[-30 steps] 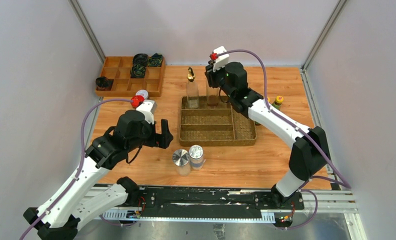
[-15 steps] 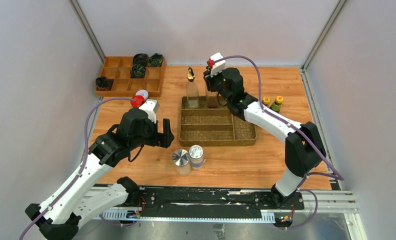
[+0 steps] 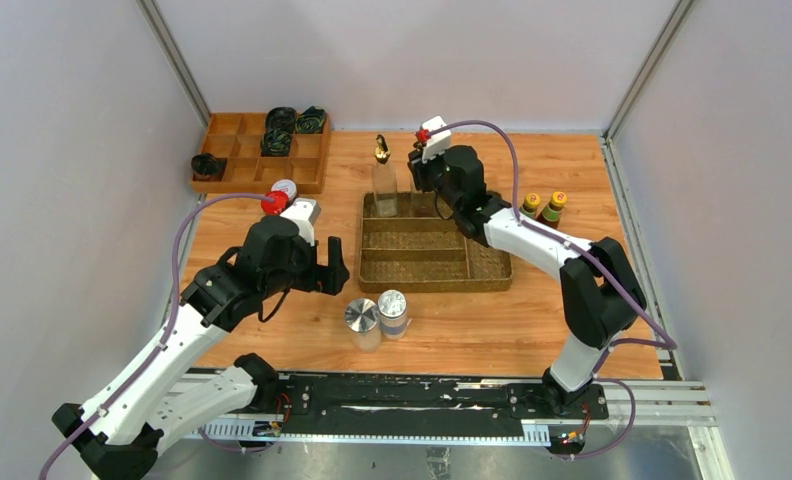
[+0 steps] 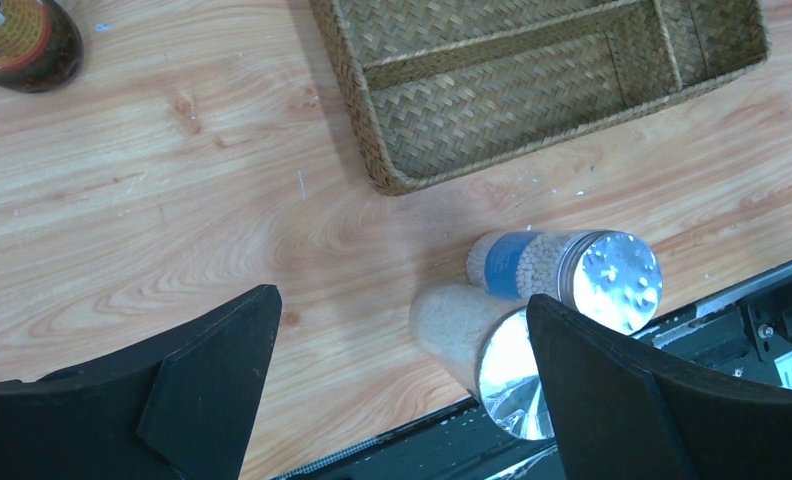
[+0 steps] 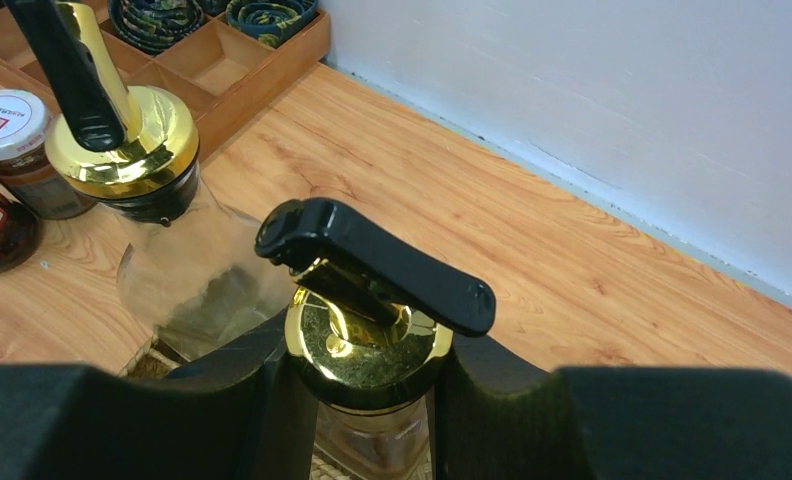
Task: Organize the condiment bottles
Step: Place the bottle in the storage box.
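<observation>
The gold-spouted bottle is low in the tray's back section, with wicker close around its body, beside the second clear bottle, so the robot's right gripper needs to open now, and the bottle would land there.
My right gripper [image 3: 430,180] [image 5: 367,410] is shut on the neck of a clear gold-spouted bottle [image 5: 367,345] over the wicker tray's [image 3: 487,262] back compartment. The second clear bottle [image 3: 383,182] [image 5: 137,140] stands just left of it in the tray. My left gripper [image 3: 330,265] [image 4: 402,310] is open and empty above the table, left of two silver-lidded shakers [image 3: 361,318] [image 3: 393,308]; they also show in the left wrist view [image 4: 472,335] [image 4: 562,275]. Two yellow-capped sauce bottles [image 3: 532,205] [image 3: 556,204] stand right of the tray. The red-lidded jar [image 3: 274,203] and white-lidded jar [image 3: 284,187] stand left of it.
A wooden compartment box [image 3: 234,150] with dark rolled cloth bundles [image 3: 280,120] sits at the back left. The enclosure walls close in the table at the back and sides. The arms' base rail [image 3: 402,395] runs along the near edge.
My right gripper has shifted left and lower at the tray's back, now just right of the second bottle in the top view. My left arm has barely moved.
</observation>
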Controlling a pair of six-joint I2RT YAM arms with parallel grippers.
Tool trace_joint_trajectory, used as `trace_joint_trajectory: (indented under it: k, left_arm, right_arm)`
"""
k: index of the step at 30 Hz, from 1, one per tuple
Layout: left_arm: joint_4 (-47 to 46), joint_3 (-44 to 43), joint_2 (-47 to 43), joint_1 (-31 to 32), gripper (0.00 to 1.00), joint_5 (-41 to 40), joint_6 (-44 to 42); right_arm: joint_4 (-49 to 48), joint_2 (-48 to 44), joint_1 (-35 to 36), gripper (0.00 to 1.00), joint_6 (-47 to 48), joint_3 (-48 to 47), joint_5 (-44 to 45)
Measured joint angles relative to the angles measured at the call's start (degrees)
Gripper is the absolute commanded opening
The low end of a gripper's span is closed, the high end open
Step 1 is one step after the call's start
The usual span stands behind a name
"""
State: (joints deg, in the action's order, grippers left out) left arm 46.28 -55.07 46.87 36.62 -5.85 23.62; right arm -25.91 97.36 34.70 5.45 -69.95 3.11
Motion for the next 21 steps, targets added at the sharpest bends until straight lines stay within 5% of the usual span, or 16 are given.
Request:
trace_joint_trajectory:
  k: [2, 8, 21]
  left_arm:
    - [-0.04, 0.0, 0.02, 0.0, 1.0, 0.0, 0.0]
    - [-0.42, 0.0, 0.11, 0.0, 1.0, 0.0, 0.02]
    - [-0.79, 0.0, -0.74, 0.0, 1.0, 0.04, 0.81]
  right_arm:
    - [-0.76, 0.0, 0.0, 0.14, -0.17, 0.52, 0.02]
    - [-2.47, -0.02, 0.0, 0.58, -0.74, 1.38, 0.0]
    - [-3.98, -4.15, -0.07, 0.91, -2.54, 5.7, 0.07]
